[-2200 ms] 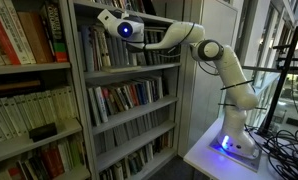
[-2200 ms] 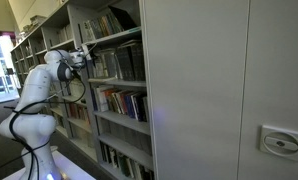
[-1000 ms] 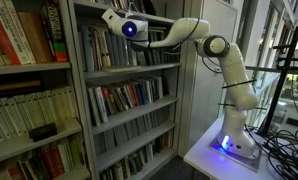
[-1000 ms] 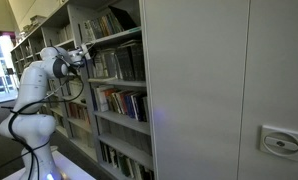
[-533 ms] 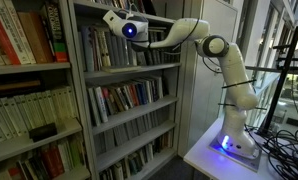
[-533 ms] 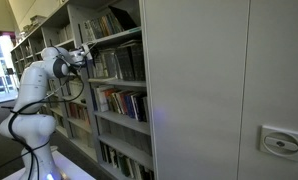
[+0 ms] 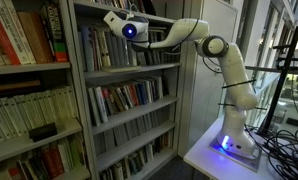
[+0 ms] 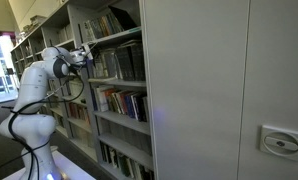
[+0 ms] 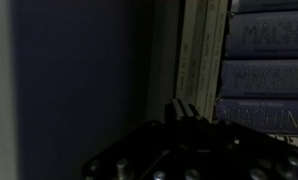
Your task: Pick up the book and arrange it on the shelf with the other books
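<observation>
I would leave the books in their row if I lifted my gripper now, because its shut fingers are in front of the books' spines.
In both exterior views my gripper (image 7: 110,18) (image 8: 87,52) reaches into an upper tier of the tall grey bookcase, at the top of the row of other books (image 7: 97,48) (image 8: 115,64) standing on the shelf (image 7: 129,72). In the wrist view the gripper (image 9: 182,109) is shut, its dark fingertips (image 9: 175,108) pressed together with nothing between them. Just beyond them are pale, printed spines (image 9: 203,50) and blue spines (image 9: 269,75). I cannot tell the book apart from the others in the row.
A paler bookcase (image 7: 29,90) with red and white volumes stands beside the grey one. More tiers of books (image 7: 124,98) lie below. The arm's base sits on a white table (image 7: 224,155) with cables (image 7: 284,150). A grey cabinet wall (image 8: 219,90) fills the near side.
Since the earliest frames the arm has drawn back slightly towards its base. Over the last second nothing has visibly moved, and the gripper has stayed shut.
</observation>
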You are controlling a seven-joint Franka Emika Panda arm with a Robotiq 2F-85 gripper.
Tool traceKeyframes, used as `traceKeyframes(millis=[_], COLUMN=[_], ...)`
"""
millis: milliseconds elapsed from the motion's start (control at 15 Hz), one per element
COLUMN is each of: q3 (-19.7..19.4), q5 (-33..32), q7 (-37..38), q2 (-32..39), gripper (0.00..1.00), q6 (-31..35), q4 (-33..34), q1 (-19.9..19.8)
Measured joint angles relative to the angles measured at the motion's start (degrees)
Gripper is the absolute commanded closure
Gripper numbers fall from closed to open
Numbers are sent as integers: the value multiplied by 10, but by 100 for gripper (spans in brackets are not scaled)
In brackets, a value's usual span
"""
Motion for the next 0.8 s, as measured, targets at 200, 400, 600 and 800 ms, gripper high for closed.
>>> traceKeyframes(millis=[200,400,600,800], q3=[-3,-6,-10,-17], q5=[0,0,0,0], q7=[-1,-1,-1,-1], q2=[0,0,0,0], gripper=[100,100,100,100], q6=[0,0,0,-1], q4=[0,0,0,0], q1=[-1,-3,-8,-10])
